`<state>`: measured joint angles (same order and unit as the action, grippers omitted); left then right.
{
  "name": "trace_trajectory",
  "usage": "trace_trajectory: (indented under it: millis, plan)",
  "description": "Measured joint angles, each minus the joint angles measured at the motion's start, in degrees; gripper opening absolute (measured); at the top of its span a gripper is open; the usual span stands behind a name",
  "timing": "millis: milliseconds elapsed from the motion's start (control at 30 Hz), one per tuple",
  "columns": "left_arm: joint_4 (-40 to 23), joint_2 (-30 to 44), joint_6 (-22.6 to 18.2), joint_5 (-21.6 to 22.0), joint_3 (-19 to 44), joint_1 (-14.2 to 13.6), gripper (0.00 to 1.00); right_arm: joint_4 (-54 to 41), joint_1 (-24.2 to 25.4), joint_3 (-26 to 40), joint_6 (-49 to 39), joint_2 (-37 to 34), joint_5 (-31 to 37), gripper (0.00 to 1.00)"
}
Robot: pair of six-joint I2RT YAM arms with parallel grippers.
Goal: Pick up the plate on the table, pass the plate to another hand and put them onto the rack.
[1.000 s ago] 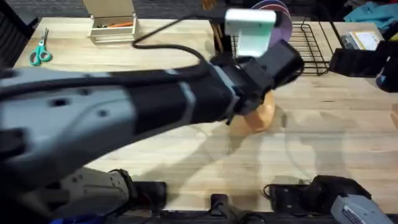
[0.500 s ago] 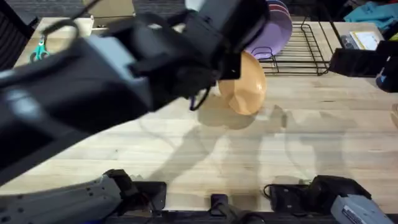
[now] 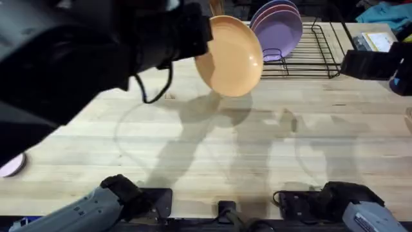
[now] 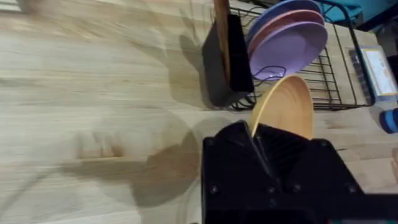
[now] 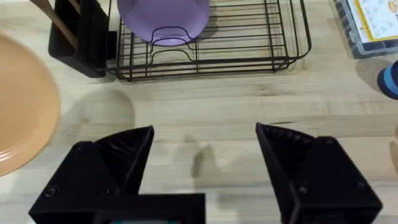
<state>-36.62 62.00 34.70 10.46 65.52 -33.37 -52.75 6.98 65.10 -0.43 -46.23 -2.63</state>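
The robot's right gripper will next take over the orange-tan plate, grab it by its rim (image 3: 261,57) (image 5: 57,102) and put it onto the rack.
The orange-tan plate (image 3: 228,57) hangs tilted in the air above the table (image 3: 212,148), in front of the black wire rack (image 3: 309,55). My left gripper (image 3: 195,40) is shut on the plate's left rim, and its arm looms large and dark across the upper left. In the left wrist view the plate (image 4: 287,107) stands edge-on, clamped in the gripper (image 4: 258,142). My right gripper (image 5: 205,155) is open with nothing in it, high above the table and facing the rack (image 5: 211,46). The plate (image 5: 22,124) shows at the side of the right wrist view.
Lavender and pink plates (image 3: 280,26) stand in the rack's left end. A black utensil holder (image 4: 227,62) sits beside the rack. A small pink dish (image 3: 11,164) lies at the table's left edge. Boxes and a dark object (image 3: 373,61) crowd the far right.
The left arm has raised the plate off the table and carried it up and leftward. The plate now shows larger and tilted toward the camera. The right arm has stayed in place.
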Motion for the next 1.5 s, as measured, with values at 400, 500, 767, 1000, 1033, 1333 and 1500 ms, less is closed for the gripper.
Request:
trace_trajectory:
  millis: [400,500,767,1000,1033,1333,1500]
  plan:
    - [-5.2,-2.1,-3.1,-5.8,0.0,11.4,0.042,0.0,0.0,0.0,0.0,0.0,0.0,0.998]
    - [-5.2,-2.1,-3.3,-9.2,0.0,15.8,0.042,0.0,0.0,0.0,0.0,0.0,0.0,0.998]
    - [-5.1,-2.1,-7.2,-13.9,0.0,22.0,0.042,0.8,0.0,0.0,0.2,0.0,-5.5,0.998]
    - [-5.1,-2.0,-8.2,-16.8,0.0,23.0,0.042,3.7,0.0,0.0,0.9,0.0,-19.1,0.998]
    - [-5.1,-1.8,-8.2,-17.0,0.0,23.0,0.042,4.8,0.0,0.0,2.0,0.0,-21.2,0.998]
    - [-4.8,-0.8,-8.4,-18.3,0.0,23.0,0.042,9.0,0.0,0.0,26.3,-4.8,-38.5,0.997]
    - [-4.8,-0.8,-8.4,-18.3,0.0,23.0,0.042,9.0,0.0,0.0,27.8,-6.4,-41.3,0.997]
